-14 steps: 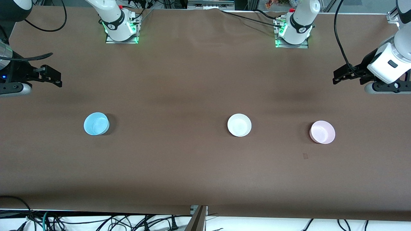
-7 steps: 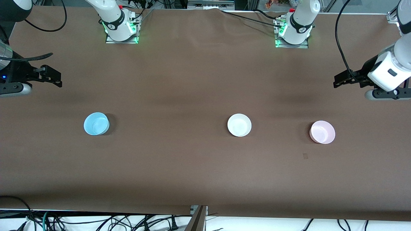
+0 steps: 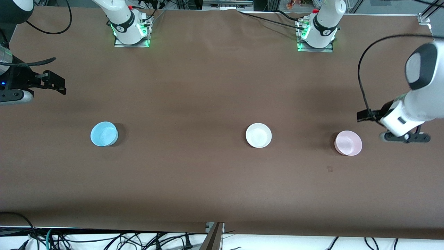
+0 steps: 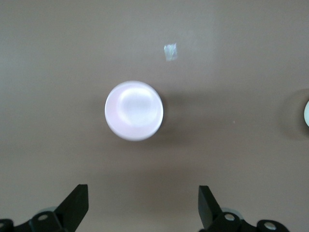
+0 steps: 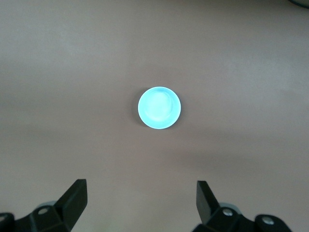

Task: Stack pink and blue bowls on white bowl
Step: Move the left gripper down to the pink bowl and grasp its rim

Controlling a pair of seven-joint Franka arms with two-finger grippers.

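Observation:
My left gripper takes hold of the pink bowl by its rim [image 3: 360,139] next, to stack the pink bowl on the white bowl [image 3: 258,135].
The pale pink bowl [image 3: 348,142] sits upright on the brown table toward the left arm's end. The white bowl [image 3: 258,135] sits near the middle. The light blue bowl [image 3: 104,134] sits toward the right arm's end. My left gripper [image 3: 362,115] is open and empty in the air, close beside the pink bowl. In the left wrist view the pink bowl [image 4: 134,110] lies ahead of the open gripper [image 4: 143,205]. My right gripper [image 3: 57,83] waits, open and empty, at its end of the table. In the right wrist view the blue bowl [image 5: 160,108] lies ahead of that gripper [image 5: 141,200].
A small patch of tape [image 3: 330,168] lies on the table, nearer the camera than the pink bowl; it also shows in the left wrist view [image 4: 170,52]. The white bowl's rim [image 4: 307,113] shows at that view's edge. The arm bases [image 3: 131,29] stand at the table's back edge.
The left arm has swung its gripper down the front view toward the pink bowl. The right arm and the three bowls have not moved.

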